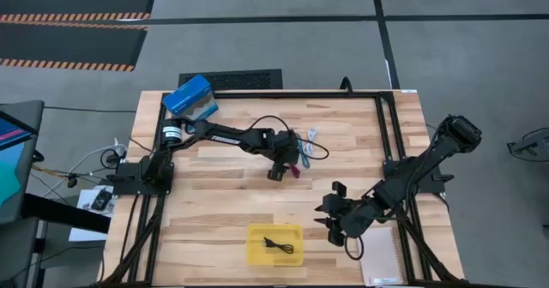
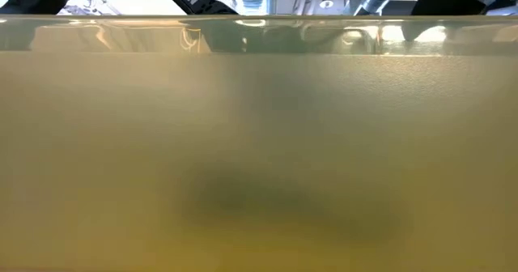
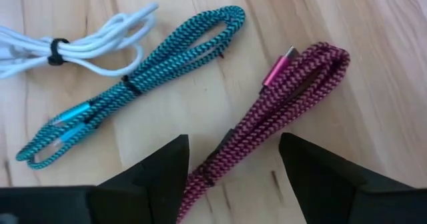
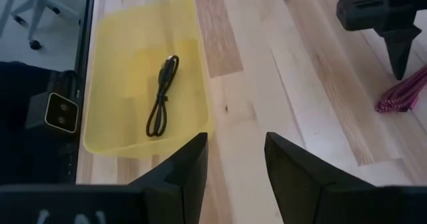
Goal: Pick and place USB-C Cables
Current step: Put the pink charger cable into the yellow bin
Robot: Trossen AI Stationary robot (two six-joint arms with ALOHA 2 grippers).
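I will next grab the cable by its tied end point(image 3: 209, 169) with my left gripper. That leaves the pink cable's looped end point(image 3: 328, 59) free for my right gripper to take.
Three bundled USB-C cables lie on the wooden table in the left wrist view: a pink-and-black braided one point(image 3: 273, 111), a teal one point(image 3: 140, 84) and a white one point(image 3: 73, 44). My left gripper point(image 3: 233, 164) is open just above the pink cable, one finger on each side of its tied end, touching nothing. From above, that gripper point(image 1: 283, 170) is at the table's middle. A thin black cable point(image 4: 162, 94) lies flat in the yellow tray point(image 4: 120, 44). My right gripper point(image 4: 235, 159) hovers open, right of the tray point(image 1: 274, 243).
A blue box point(image 1: 190, 96) sits at the far left corner. A white notepad point(image 1: 379, 255) lies near the right near corner. Black frame rails point(image 1: 382, 121) border the tabletop. The low view is filled by the tray's yellow wall point(image 2: 259, 159).
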